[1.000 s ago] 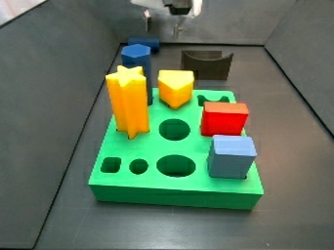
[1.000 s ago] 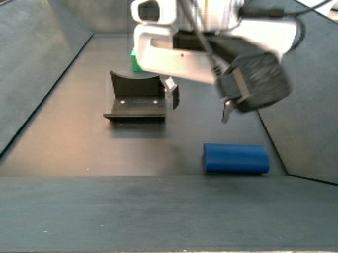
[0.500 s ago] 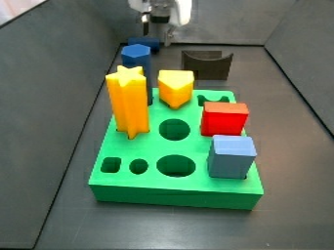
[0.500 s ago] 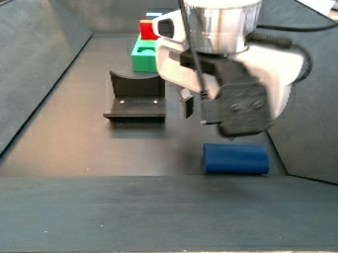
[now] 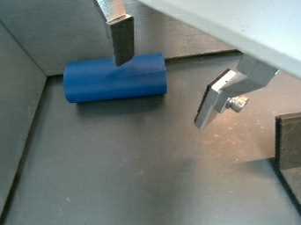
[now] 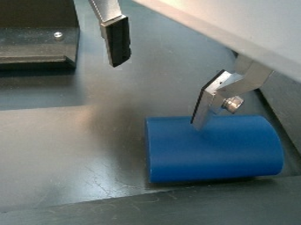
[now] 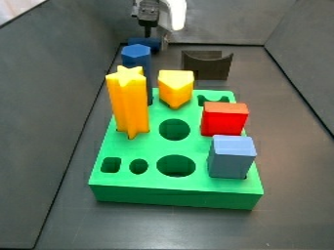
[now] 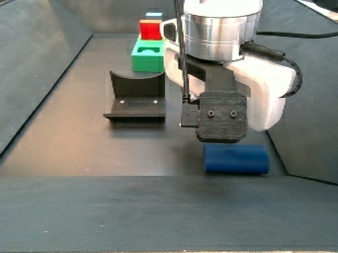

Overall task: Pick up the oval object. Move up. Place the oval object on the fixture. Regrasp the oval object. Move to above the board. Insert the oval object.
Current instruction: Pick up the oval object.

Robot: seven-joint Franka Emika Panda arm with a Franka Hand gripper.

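Note:
My gripper is about to grab the blue oval object across its rounded middle [image 7: 145, 45] [image 5: 115, 77], and then I will carry the object to the fixture for regrasping.
The oval object [image 8: 238, 159] is a blue peg with rounded sides, lying on its side on the dark floor; it shows in both wrist views [image 5: 114, 77] [image 6: 212, 149]. My gripper [image 5: 168, 81] hangs open just above it, also seen from the side as the gripper [image 7: 155, 41]. One finger [image 5: 121, 39] is over the peg's edge and the other finger [image 6: 212, 101] stands off it. Nothing is between the pads. The fixture [image 8: 136, 96] stands beside the peg, apart from it. The green board [image 7: 177, 182] lies nearer the front.
On the board stand a tall orange star peg [image 7: 127, 98], a yellow peg [image 7: 175, 88], a red cube [image 7: 225, 119] and a grey-blue cube [image 7: 231, 156], with open round holes [image 7: 174, 127] between them. Sloping dark walls [image 7: 65, 107] close in both sides.
The gripper has come down a little and moved over the blue peg, from between the fixture and the peg to just above the peg. The peg has not moved.

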